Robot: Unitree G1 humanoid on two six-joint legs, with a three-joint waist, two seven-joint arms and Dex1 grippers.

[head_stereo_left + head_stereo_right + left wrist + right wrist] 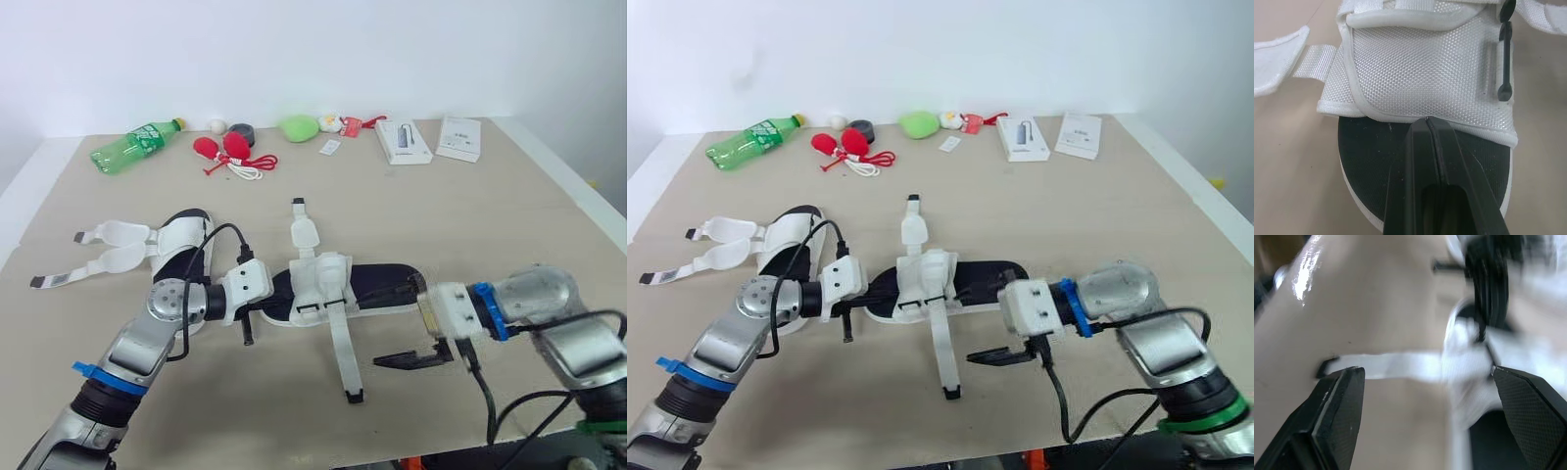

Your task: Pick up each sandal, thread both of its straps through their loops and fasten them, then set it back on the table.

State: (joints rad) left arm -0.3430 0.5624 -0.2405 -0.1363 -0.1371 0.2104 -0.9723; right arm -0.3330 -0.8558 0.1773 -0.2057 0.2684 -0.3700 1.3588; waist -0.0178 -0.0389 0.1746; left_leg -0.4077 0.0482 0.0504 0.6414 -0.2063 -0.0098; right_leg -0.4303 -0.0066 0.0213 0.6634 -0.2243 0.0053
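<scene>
I should grab the sandal's long white strap by its black-tipped end (354, 395) with my right gripper next, then fold it back over the sandal to fasten it, as it already runs through its loop.
One sandal (377, 286), black footbed with white straps, lies across the middle of the table. Its long strap (341, 352) trails toward the front edge and another strap (303, 231) points to the back. My left gripper (282, 291) is shut, its fingertips (1427, 128) resting on the footbed against the edge of the white upper (1425, 63). My right gripper (1425, 374) hovers open at the sandal's right end, with a strap seen between its wide-spread fingers (411, 359). A second sandal (181, 240) lies to the left, both straps (113, 245) splayed out leftward.
Along the back of the table lie a green bottle (137, 145), red items with a cord (230, 152), a green soft object (299, 127) and two white boxes (402, 140) (458, 137). The table's front edge runs close below the long strap's black tip (355, 397).
</scene>
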